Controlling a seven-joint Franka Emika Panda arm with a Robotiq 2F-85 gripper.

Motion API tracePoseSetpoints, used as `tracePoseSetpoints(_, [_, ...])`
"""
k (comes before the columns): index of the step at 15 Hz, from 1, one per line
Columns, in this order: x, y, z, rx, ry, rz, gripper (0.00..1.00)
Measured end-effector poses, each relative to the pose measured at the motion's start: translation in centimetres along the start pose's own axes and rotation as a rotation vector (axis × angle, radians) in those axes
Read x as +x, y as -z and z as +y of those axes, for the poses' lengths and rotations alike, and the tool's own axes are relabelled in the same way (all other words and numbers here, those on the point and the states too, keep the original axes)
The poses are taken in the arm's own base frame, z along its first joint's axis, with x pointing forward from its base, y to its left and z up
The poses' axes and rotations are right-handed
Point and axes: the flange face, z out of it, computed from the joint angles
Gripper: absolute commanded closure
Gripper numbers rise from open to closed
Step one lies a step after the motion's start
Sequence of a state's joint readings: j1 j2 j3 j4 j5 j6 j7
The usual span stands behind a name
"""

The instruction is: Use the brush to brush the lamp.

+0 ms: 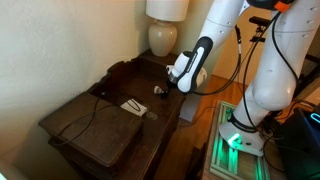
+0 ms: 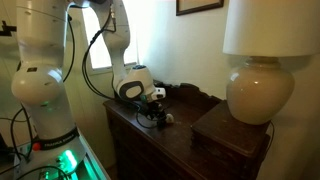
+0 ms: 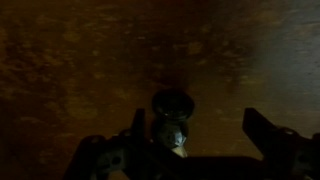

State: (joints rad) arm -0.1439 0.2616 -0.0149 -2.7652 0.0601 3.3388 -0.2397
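Note:
The gripper needs to grab the brush's (image 3: 172, 112) dark handle next, with its fingers across the handle's sides, so the pale end stays free to brush the lamp.
The brush (image 3: 172, 112) is tiny and dark with a pale end. It lies on the dark wooden dresser and also shows in both exterior views (image 1: 158, 90) (image 2: 166, 117). In the wrist view my gripper (image 3: 200, 135) is open just above the wood. The brush lies between the fingers, close to the left one. The gripper also shows low over the dresser in both exterior views (image 1: 166, 86) (image 2: 155, 108). The lamp (image 1: 164, 38) (image 2: 258, 92) has a bulbous cream base and a pale shade. It stands at the dresser's back, apart from the gripper.
A flat white card with dark lines (image 1: 135, 106) lies beside a raised dark box (image 1: 100, 125) on the dresser. A dark cable (image 1: 100, 100) runs over the wood. The robot base (image 1: 240, 140) with a green light stands beside the dresser.

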Motion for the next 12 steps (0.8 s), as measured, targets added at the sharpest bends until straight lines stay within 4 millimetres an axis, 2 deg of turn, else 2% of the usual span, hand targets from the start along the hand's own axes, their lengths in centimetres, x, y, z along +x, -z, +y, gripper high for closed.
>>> tracePoseSetpoints(6, [-0.9, -0.6, 2.2, -0.024, -0.009, -0.008, 0.04])
tracePoseSetpoints(10, [-0.6, -0.6, 1.5, 0.002, -0.024, 0.018, 0.09])
tracePoseSetpoints(12, [-0.7, -0.8, 1.1, 0.018, -0.037, 0.015, 0.17])
